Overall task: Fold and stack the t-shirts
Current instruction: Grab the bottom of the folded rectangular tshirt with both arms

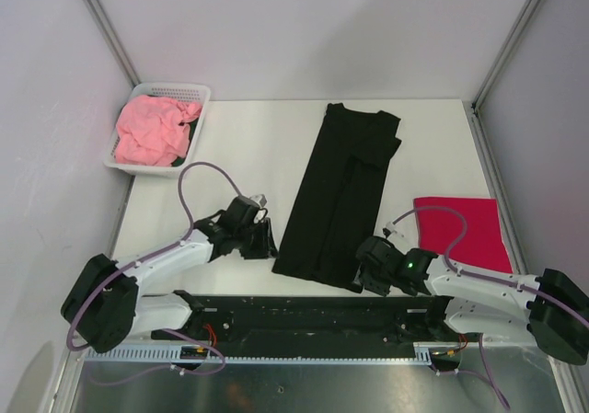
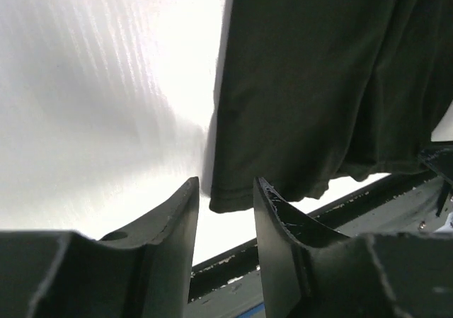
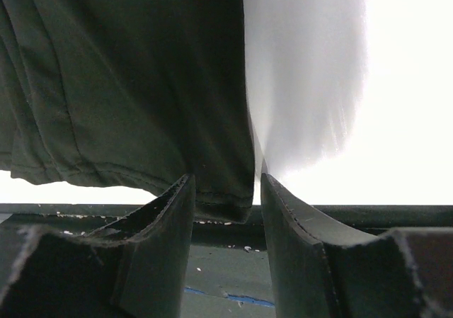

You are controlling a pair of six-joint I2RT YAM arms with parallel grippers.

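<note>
The fingers of the right gripper reach past the edge of the t-shirt's hem corner at table level in the right wrist view. The right gripper should close on the hem corner, as closing now would catch it.
The black t-shirt (image 1: 336,192) lies folded into a long strip down the middle of the table. My left gripper (image 1: 267,240) is open at the strip's near left corner; in the left wrist view (image 2: 226,190) that corner (image 2: 233,194) sits just past the fingertips. My right gripper (image 1: 361,277) is open at the near right corner; in the right wrist view (image 3: 225,190) the hem (image 3: 223,201) lies between the fingers, unpinched. The crimson t-shirt (image 1: 465,229) lies folded at the right. The salmon pink t-shirt (image 1: 152,130) is bunched in the basket.
The white mesh basket (image 1: 170,88) stands at the back left corner of the white table (image 1: 248,146). A black rail (image 1: 304,307) runs along the near edge just behind both grippers. Grey walls close the sides and back.
</note>
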